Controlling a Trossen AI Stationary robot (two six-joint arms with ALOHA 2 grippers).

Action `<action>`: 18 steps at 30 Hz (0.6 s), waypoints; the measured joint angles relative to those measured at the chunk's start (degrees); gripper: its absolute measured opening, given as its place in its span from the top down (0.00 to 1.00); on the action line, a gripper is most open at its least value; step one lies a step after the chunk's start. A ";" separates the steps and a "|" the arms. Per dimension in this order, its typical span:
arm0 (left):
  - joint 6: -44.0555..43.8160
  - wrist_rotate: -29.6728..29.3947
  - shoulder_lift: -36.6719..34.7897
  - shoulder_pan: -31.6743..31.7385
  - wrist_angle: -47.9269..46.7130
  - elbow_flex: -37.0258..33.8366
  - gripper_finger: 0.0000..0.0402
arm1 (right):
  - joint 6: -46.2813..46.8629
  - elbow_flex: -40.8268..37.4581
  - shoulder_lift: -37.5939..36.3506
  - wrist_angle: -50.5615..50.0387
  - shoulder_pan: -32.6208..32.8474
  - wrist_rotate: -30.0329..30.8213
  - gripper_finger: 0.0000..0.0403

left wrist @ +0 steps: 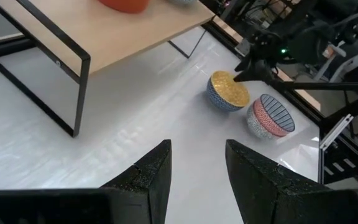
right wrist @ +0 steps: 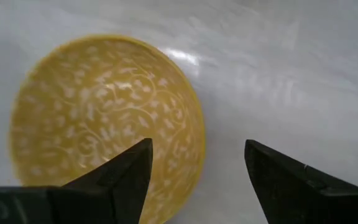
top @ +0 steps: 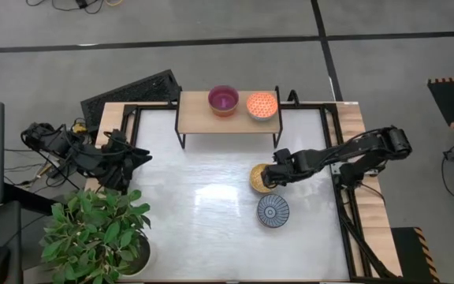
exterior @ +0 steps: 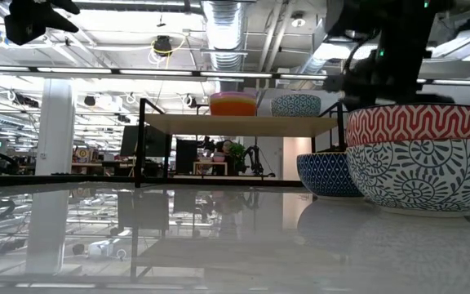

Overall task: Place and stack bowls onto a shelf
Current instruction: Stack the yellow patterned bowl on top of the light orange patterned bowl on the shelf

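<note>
The robot's right gripper has to stack the yellow-inside bowl onto the orange-patterned bowl on the shelf, so next it needs to hold that yellow-inside bowl by its rim [right wrist: 200, 140].
A yellow-inside bowl [top: 258, 179] [right wrist: 104, 118] with a blue patterned outside [left wrist: 227, 91] stands on the white table. My right gripper [top: 271, 175] [right wrist: 197, 149] is open above its right rim, one finger over the inside and one over the table beside it. A blue-grey radial-lined bowl [top: 273, 211] [left wrist: 271, 116] stands just nearer. The magenta bowl [top: 223, 100] and the orange-patterned bowl [top: 262, 105] rest side by side on the shelf's wooden top [top: 199, 114]. My left gripper [left wrist: 197, 168] [top: 124, 158] waits open at the table's left edge.
A potted plant [top: 97, 233] fills the table's near left corner, close to my left arm. Black frame rails [top: 345, 205] run along the table's sides. The shelf's black legs [left wrist: 79, 93] stand at the far edge. Bare white tabletop [top: 203, 205] lies between the arms.
</note>
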 joint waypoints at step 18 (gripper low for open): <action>-0.13 -1.72 0.00 -0.02 0.07 0.02 0.66 | -3.98 -7.59 0.67 10.93 -2.95 -10.07 0.62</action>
